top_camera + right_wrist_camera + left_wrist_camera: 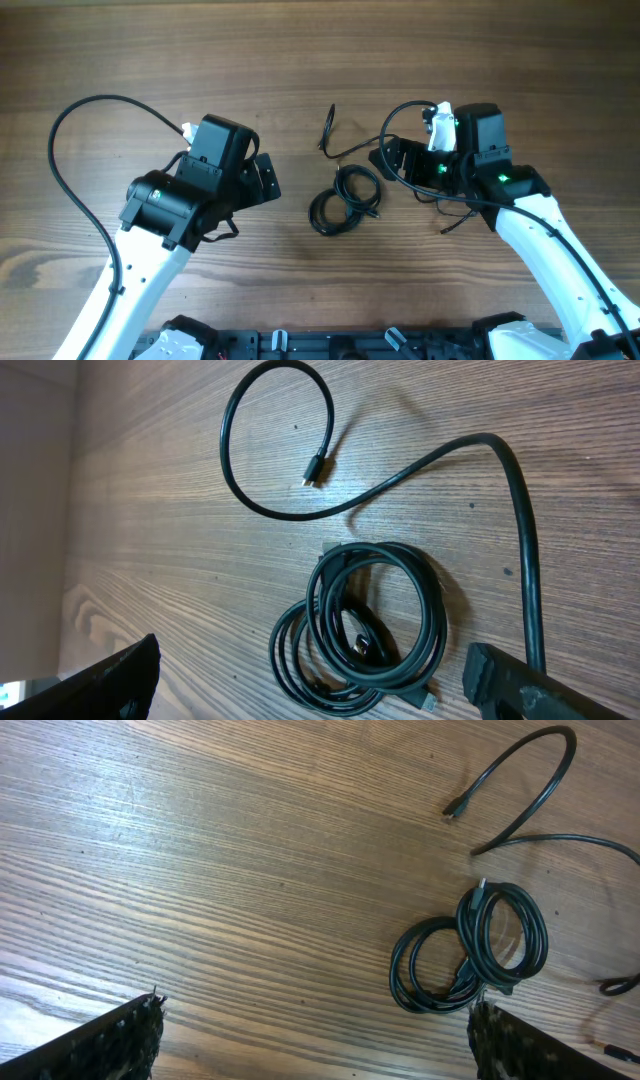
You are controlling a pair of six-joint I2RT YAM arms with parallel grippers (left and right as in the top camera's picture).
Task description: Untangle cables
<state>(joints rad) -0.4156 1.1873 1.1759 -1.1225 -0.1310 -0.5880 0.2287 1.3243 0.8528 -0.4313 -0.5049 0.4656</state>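
The loose black cable lies apart from the coiled bundle and needs to be moved off to the right, so my right gripper should next grab the cable along its middle (562,837), away from its plug end.
A small bundle of coiled thin black cables (345,197) lies on the wood table between my two arms. It also shows in the left wrist view (470,952) and the right wrist view (362,628). A separate loose black strand (326,130) with a small plug end curves behind the bundle and runs towards my right gripper (388,165). The strand shows in the left wrist view (570,838) and the right wrist view (527,560), where it passes beside one finger. My left gripper (270,178) is open and empty to the left of the bundle (315,1045). My right gripper (310,685) is open, close to the bundle.
Thick black robot cables (70,190) (400,112) loop off the left arm and over the right wrist. A thin black cord end (446,228) pokes out below the right arm. The table's near edge holds black arm bases (330,345).
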